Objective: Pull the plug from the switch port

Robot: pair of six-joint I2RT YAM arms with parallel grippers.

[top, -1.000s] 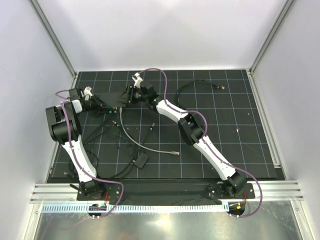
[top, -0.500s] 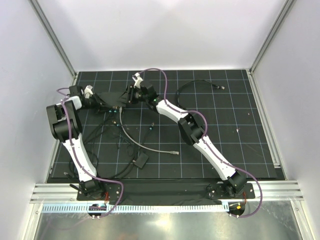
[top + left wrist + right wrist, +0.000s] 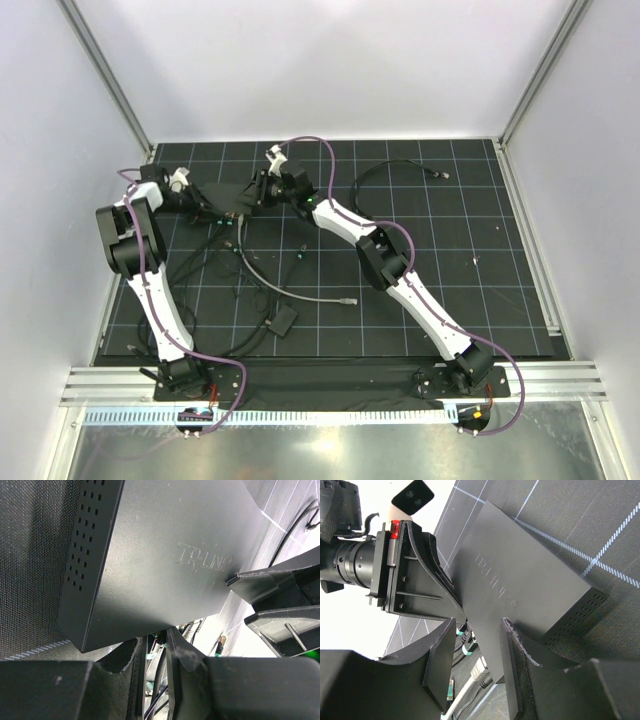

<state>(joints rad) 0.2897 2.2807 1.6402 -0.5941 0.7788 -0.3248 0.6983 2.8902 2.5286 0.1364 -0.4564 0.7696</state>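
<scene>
The plug would still be stuck in the switch if I lifted my left gripper now; it needs to be pulled straight back out of the port first. My left gripper's fingers close on both sides of the plug at the switch's port edge (image 3: 218,215) (image 3: 159,637).
The switch (image 3: 228,195), a flat dark-grey box with a raised logo (image 3: 150,555), lies between my two grippers at the back left of the mat. My left gripper (image 3: 200,200) reaches its port edge from the left. Its fingers (image 3: 187,665) stand close together on a plug (image 3: 159,642) with a teal tag, which is mostly hidden. My right gripper (image 3: 475,645) straddles the switch (image 3: 520,580) from the right. One of its fingers (image 3: 512,670) rests on the top face. The other stands off the port side, where several plugs (image 3: 470,647) sit.
Several cables trail from the ports toward the near edge. A grey cable ends in a loose plug (image 3: 348,301). A small black block (image 3: 283,321) lies on a thin cable. A black cable loop (image 3: 400,168) sits at the back right. The left wall frame (image 3: 150,150) is close.
The left arm's elbow and wrist have shifted toward the back-left corner. The right gripper's jaws have stayed as they were round the switch.
</scene>
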